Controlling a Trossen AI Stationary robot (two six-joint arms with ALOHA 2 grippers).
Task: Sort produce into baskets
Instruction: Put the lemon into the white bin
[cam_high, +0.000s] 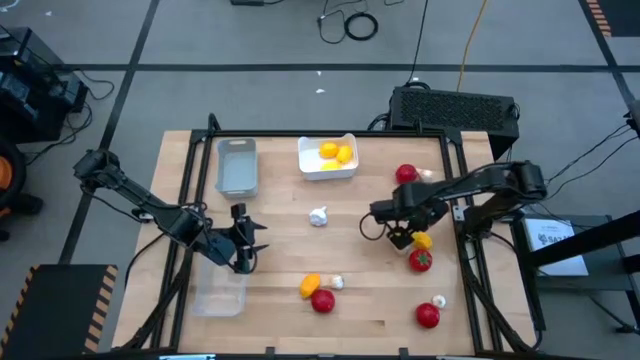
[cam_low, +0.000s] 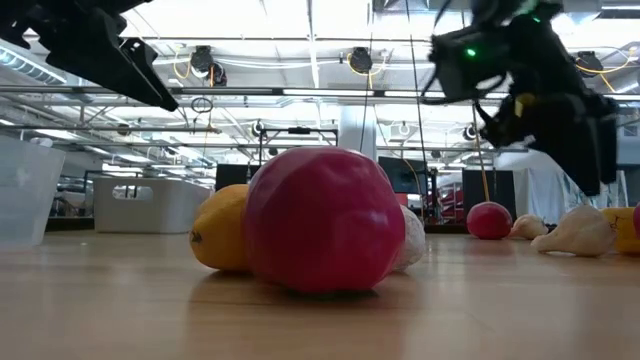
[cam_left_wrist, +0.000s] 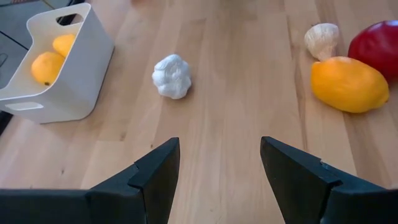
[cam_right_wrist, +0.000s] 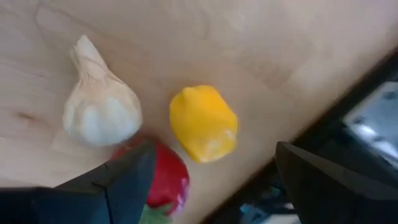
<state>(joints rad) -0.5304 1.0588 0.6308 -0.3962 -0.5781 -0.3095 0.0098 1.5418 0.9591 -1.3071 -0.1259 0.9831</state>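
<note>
The lemon (cam_high: 422, 240) (cam_right_wrist: 203, 123) is below my fingers, so they would miss if closed now; my right gripper needs to lower first, then close.
My right gripper (cam_right_wrist: 211, 186) hangs open, pointing down, above a lemon (cam_right_wrist: 204, 122), a tomato (cam_right_wrist: 165, 180) and a garlic bulb (cam_right_wrist: 99, 109) that lie together near the table's right edge (cam_high: 422, 240). My left gripper (cam_left_wrist: 217, 168) stands open near the table's left side (cam_high: 245, 260), above the wood and touching nothing. Ahead of it lie a white garlic bulb (cam_left_wrist: 172, 76) and the white basket (cam_left_wrist: 74, 87), which holds three lemons (cam_high: 336, 153). The grey basket (cam_high: 237, 165) stands at the far left. The clear basket (cam_high: 220, 292) stands at the near left.
A lemon (cam_high: 310, 286), a tomato (cam_high: 322, 300) and a garlic bulb (cam_high: 338, 283) lie together near the front middle. A tomato (cam_high: 428, 315) with a garlic bulb (cam_high: 439, 300) lies at the front right. Another tomato (cam_high: 406, 174) lies at the far right.
</note>
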